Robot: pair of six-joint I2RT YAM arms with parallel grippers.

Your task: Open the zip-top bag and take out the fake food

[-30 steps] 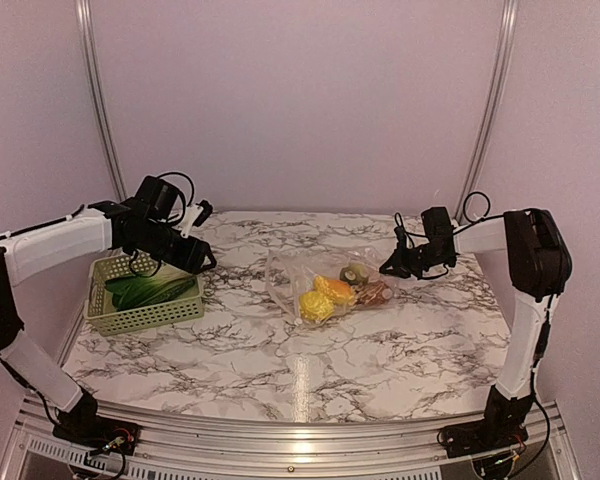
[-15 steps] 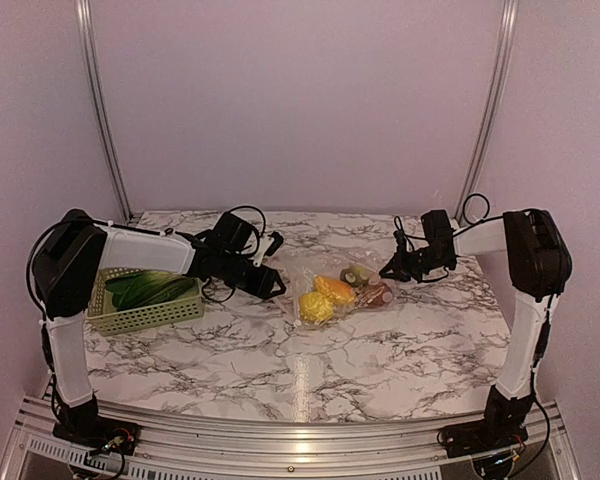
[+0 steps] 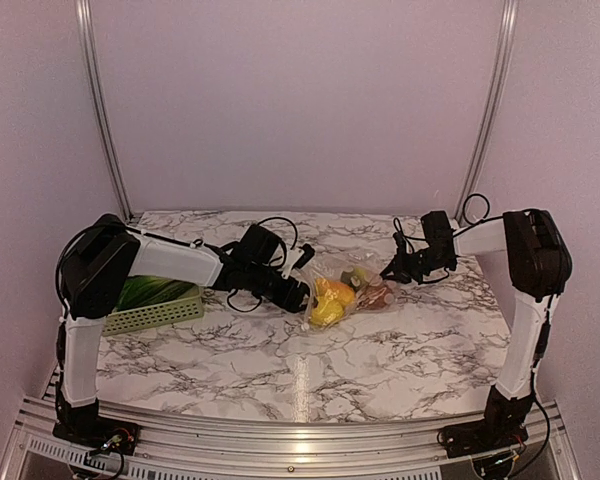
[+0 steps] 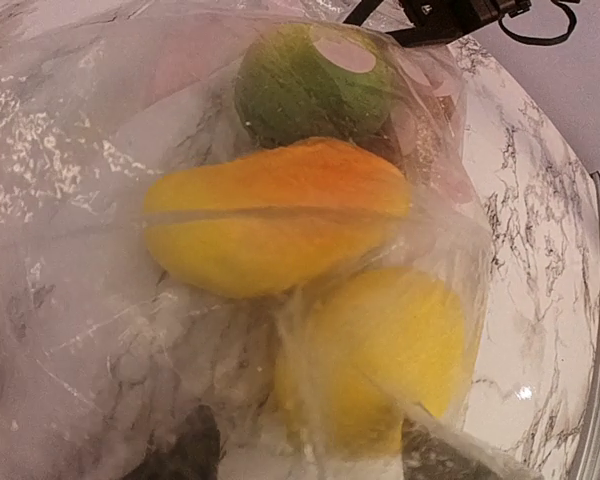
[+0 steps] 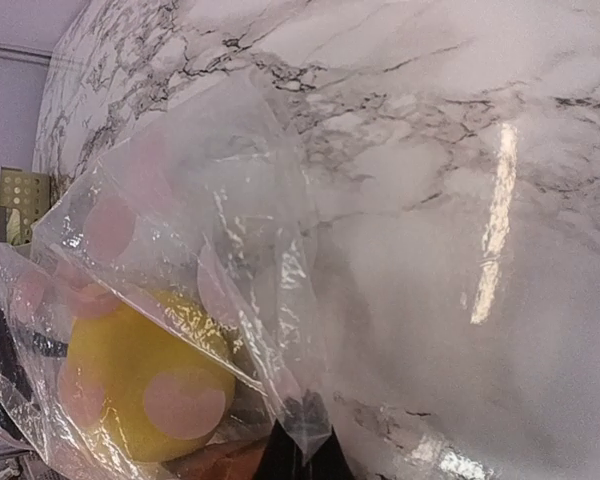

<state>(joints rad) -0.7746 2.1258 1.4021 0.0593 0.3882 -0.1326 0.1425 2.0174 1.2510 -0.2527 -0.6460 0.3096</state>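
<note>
Next, my left gripper grabs the yellow piece's sides at the piece's end nearest the bag's opening to remove it.
The clear zip-top bag (image 3: 352, 284) lies mid-table with fake food inside. In the left wrist view the bag (image 4: 90, 300) holds a green ball (image 4: 315, 85), an orange-yellow piece (image 4: 280, 215) and a yellow piece (image 4: 390, 345). My left gripper (image 3: 302, 292) is at the bag's left end. Its jaws (image 4: 315, 462) stand apart on either side of the yellow piece, with plastic over them. My right gripper (image 3: 388, 272) is shut on the bag's right corner (image 5: 305, 440). The green-and-white leafy vegetable (image 3: 142, 292) lies in the basket.
A pale green basket (image 3: 160, 314) stands at the table's left edge, partly behind my left arm. The back wall and two metal posts close the far side. The table's near rail runs along the front.
My left arm has swung right from above the basket to the bag's left end. The bag has bunched up toward the right. My right gripper has held its place.
</note>
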